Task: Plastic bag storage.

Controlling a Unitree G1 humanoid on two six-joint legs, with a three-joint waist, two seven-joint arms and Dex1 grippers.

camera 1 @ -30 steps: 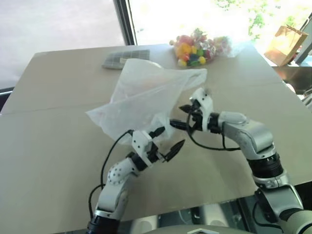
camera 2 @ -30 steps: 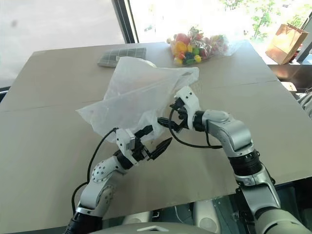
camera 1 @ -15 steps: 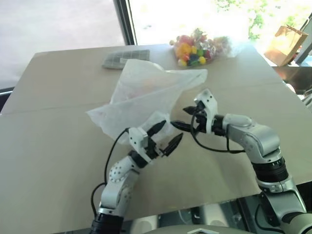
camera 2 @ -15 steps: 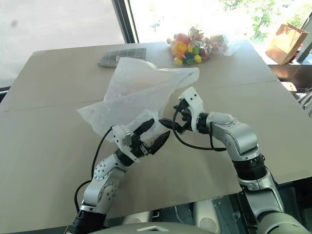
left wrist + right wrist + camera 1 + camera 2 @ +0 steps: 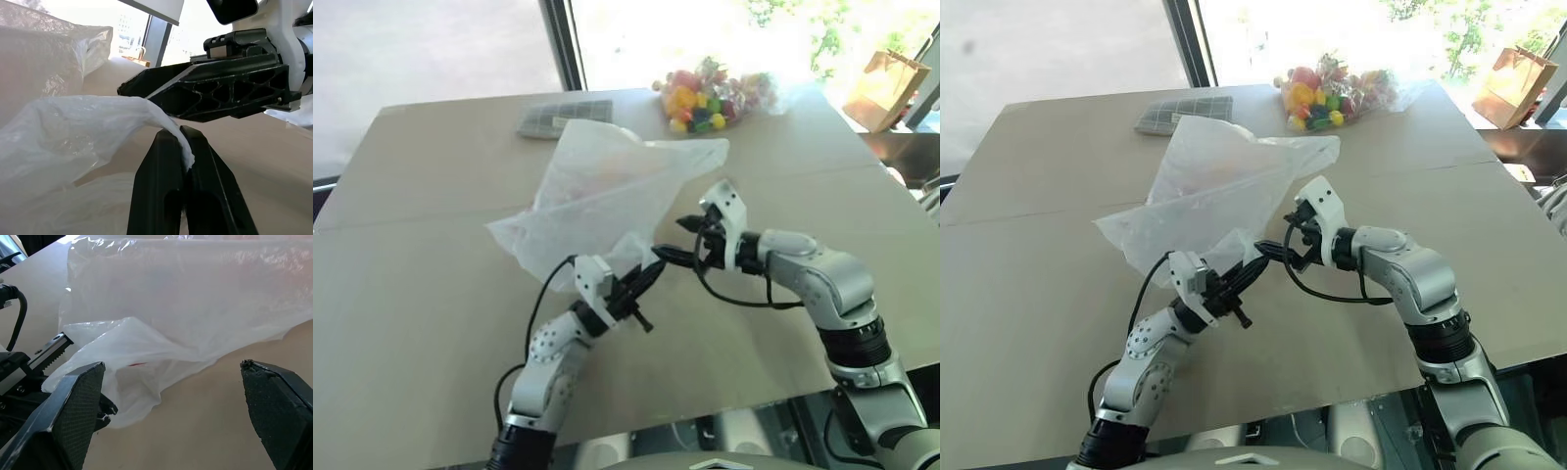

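The film lies loose across the table, so the robot's right gripper will grab the plastic bag by its right corner next.
The plastic bag, a large crinkly translucent white film, lies puffed up in the middle of the table. My left gripper is at the bag's near corner and is shut on a fold of the film, which shows pinched between the two black fingers in the left wrist view. My right gripper hovers just to the right of that corner, pointing at it. It stands wide open with nothing between its fingers, and the bag lies spread beyond them.
A small clear bag of colourful balls sits at the table's far edge, with a flat grey gridded pad to its left. A brown paper bag stands off the table at far right. Bare tabletop surrounds both arms.
My left gripper has gone from wide open to shut, pinching the bag's near corner. Neither arm has shifted noticeably, and the right gripper has stayed open.
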